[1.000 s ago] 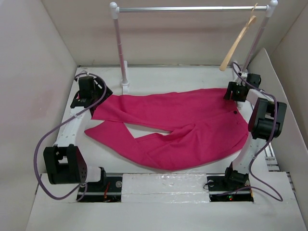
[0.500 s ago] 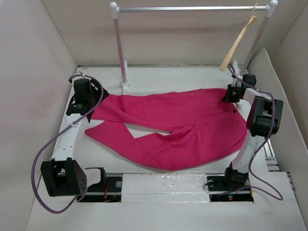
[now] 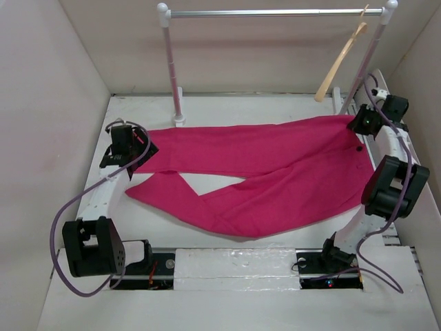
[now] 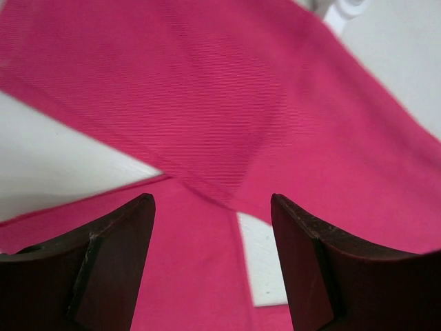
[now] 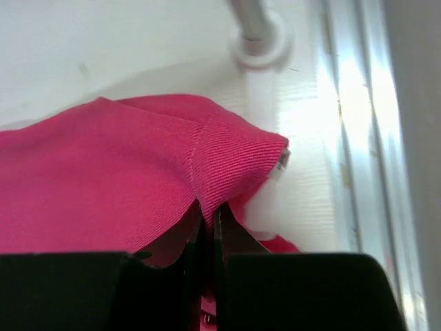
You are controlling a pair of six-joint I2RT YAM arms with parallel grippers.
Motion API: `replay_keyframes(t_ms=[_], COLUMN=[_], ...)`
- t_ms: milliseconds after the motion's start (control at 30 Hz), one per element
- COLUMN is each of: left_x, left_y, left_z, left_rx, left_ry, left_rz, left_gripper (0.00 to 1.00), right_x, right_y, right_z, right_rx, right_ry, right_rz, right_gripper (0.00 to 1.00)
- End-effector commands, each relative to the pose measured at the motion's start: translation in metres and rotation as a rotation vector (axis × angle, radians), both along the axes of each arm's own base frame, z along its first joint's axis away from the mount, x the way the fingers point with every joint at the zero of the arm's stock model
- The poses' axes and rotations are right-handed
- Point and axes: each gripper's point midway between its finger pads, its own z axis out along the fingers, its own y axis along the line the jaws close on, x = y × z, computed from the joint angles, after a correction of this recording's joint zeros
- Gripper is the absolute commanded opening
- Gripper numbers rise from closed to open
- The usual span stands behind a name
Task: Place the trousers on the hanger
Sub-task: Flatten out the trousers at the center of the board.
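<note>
I need to pinch the end of the nearer trouser leg by its inner edge, beside the other leg, with my left gripper next, to straighten it for hanging.
The magenta-pink trousers (image 3: 262,172) lie spread across the white table, legs to the left, waistband to the right. My right gripper (image 3: 360,124) is shut on the waistband corner (image 5: 227,155) near the dark button (image 3: 359,147), lifting it toward the back right. My left gripper (image 3: 138,148) hovers open over the leg ends; its fingers (image 4: 114,255) frame pink cloth (image 4: 207,103) without touching it. The tan wooden hanger (image 3: 339,63) hangs from the rail at the back right.
A white-and-silver rail frame (image 3: 275,12) stands at the back, its posts (image 3: 172,69) on the table. A post foot (image 5: 258,41) sits just beyond the held waistband. Beige walls enclose the table on three sides.
My right gripper closed on the waistband and pulled it back and to the right, stretching the trousers. The left gripper shifted slightly toward the near side over the leg ends.
</note>
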Motion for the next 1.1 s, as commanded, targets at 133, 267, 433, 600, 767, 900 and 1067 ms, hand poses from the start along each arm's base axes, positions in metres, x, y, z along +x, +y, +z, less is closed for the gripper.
replay_keyframes(t_ms=[133,267,433,600,767,900,1067], left_x=[0.000,0.000,-0.020,-0.056,-0.075,-0.066,-0.040], left_y=[0.013,0.019,0.011,-0.036,-0.080,-0.083,-0.094], left_z=[-0.029,-0.035,-0.024,-0.024,-0.042,-0.072,-0.075], left_rx=[-0.001,0.004,0.014,0.026,0.206,0.254,0.283], left_ry=[0.068,0.096,0.090,0.084,0.182,0.285,0.268], left_rz=[0.079,0.123,0.074,-0.075,-0.179,-0.203,-0.235], left_gripper=[0.66,0.67,0.64,0.49,0.45,0.48,0.52], right_x=[-0.010,-0.009,-0.009,-0.041,-0.098,-0.149,-0.174], right_y=[-0.067,-0.077,-0.016,0.080,0.189,0.215,0.233], right_z=[-0.027,-0.021,0.018,0.031,0.000,-0.010,0.008], right_rx=[-0.018,-0.020,0.020,0.047,0.116,0.050,0.016], right_ry=[0.087,0.100,-0.007,-0.105,-0.086,-0.045,-0.114], right_rz=[-0.212,-0.246,-0.082,0.057,0.306,0.398,0.541], right_gripper=[0.07,0.51,0.74,0.69,0.22,0.01,0.38])
